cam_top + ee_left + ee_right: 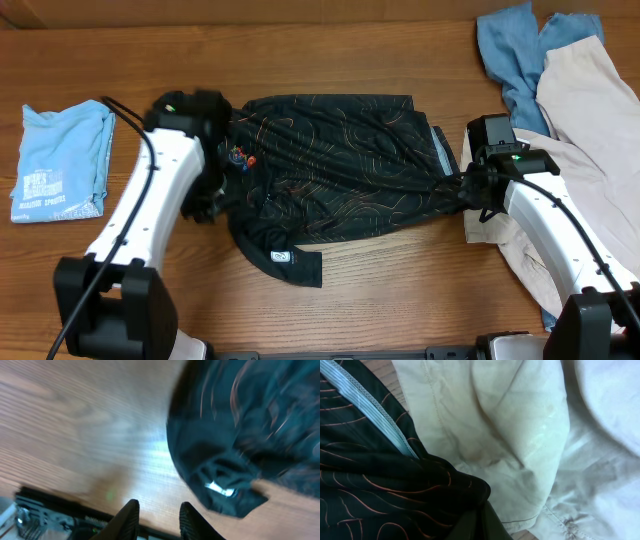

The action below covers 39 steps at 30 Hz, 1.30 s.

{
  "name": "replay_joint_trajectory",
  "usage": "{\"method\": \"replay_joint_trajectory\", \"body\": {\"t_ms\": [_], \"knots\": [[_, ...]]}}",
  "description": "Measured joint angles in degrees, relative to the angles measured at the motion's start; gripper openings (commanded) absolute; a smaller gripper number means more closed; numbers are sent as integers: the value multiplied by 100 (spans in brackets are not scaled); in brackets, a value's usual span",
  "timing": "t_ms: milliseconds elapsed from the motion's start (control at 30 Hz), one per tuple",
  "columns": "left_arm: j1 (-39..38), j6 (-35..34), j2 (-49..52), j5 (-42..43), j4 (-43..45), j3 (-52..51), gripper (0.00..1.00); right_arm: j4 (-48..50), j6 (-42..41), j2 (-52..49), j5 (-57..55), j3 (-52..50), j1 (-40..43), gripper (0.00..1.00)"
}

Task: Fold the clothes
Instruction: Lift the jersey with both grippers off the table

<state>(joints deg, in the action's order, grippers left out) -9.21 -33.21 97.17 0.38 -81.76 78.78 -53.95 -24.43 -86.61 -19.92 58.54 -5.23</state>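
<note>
I should next use my left gripper to grab the black garment by its edge, at the garment's end opposite my right gripper. Then the garment can be spread for folding.
The clothes' black garment [330, 170], marked with thin orange contour lines, lies spread across the middle of the table. Its right end is gathered into a point at my right gripper [462, 190]. In the right wrist view that gripper [482, 510] is shut, with the black fabric [370, 485] bunched at its fingertips. My left gripper [205, 205] hangs over the garment's left edge. In the left wrist view it [159, 505] is open over bare wood with nothing between its fingers. The black cloth [250, 425] lies to its right, blurred, with a small white label on its hem.
A beige garment [580, 90] lies crumpled at the right under my right arm, filling the right wrist view [495, 420]. A blue garment [510, 50] lies at the back right. A folded light blue shirt [60, 160] sits at the far left.
</note>
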Motion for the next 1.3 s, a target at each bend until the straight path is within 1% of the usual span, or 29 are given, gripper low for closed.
{"method": "replay_joint_trajectory", "body": {"t_ms": [33, 100, 267, 467, 600, 633, 667, 700, 733, 767, 900, 967, 1033, 1100, 1200, 1300], "knots": [[-68, 20, 2, 90, 61, -197, 45, 4, -2, 0, 2, 2, 0, 4], [-254, 31, 2, 251, 190, -592, 49, 33, -4, 0, 2, 2, 0, 4], [-476, 35, 2, 396, 612, -1137, 51, 42, -20, 0, 2, 7, 0, 4], [-470, -35, 2, 391, 1255, -1338, 56, 39, -37, 0, 7, 7, 0, 4], [-470, -92, 2, 389, 1670, -1495, 55, 37, -39, 0, 13, 7, 0, 4], [-470, -94, 2, 389, 1759, -1552, 52, 37, -42, 2, 20, 7, 0, 4], [-470, -96, 2, 389, 1829, -1620, 44, 39, -42, 4, 24, 7, 0, 4], [-470, -116, 2, 387, 1882, -1672, 30, 39, -42, 4, 26, 7, 0, 4], [-470, -153, 2, 367, 1912, -1711, 10, 37, -44, 9, 31, 7, 0, 4], [-470, -144, 2, 350, 1967, -1738, 4, 42, -42, 11, 39, 7, 0, 4], [-470, -131, 2, 323, 2031, -1740, 4, 37, -42, 11, 90, 7, 0, 4], [-470, -129, 2, 313, 1897, -1672, 4, 39, -42, 11, 164, 7, 0, 4], [-459, -63, -9, 232, 1344, -1268, 4, 4, -17, 15, 286, 44, 0, 4], [-424, 22, -28, 48, 713, -645, 4, -188, 59, 22, 361, 236, 0, 4], [-216, 192, -251, -219, 195, 503, 4, -501, 133, 79, 433, 837, 0, 4], [170, 369, -616, -354, -153, 1707, 4, -833, 282, 236, 476, 1840, 0, 4]]}}
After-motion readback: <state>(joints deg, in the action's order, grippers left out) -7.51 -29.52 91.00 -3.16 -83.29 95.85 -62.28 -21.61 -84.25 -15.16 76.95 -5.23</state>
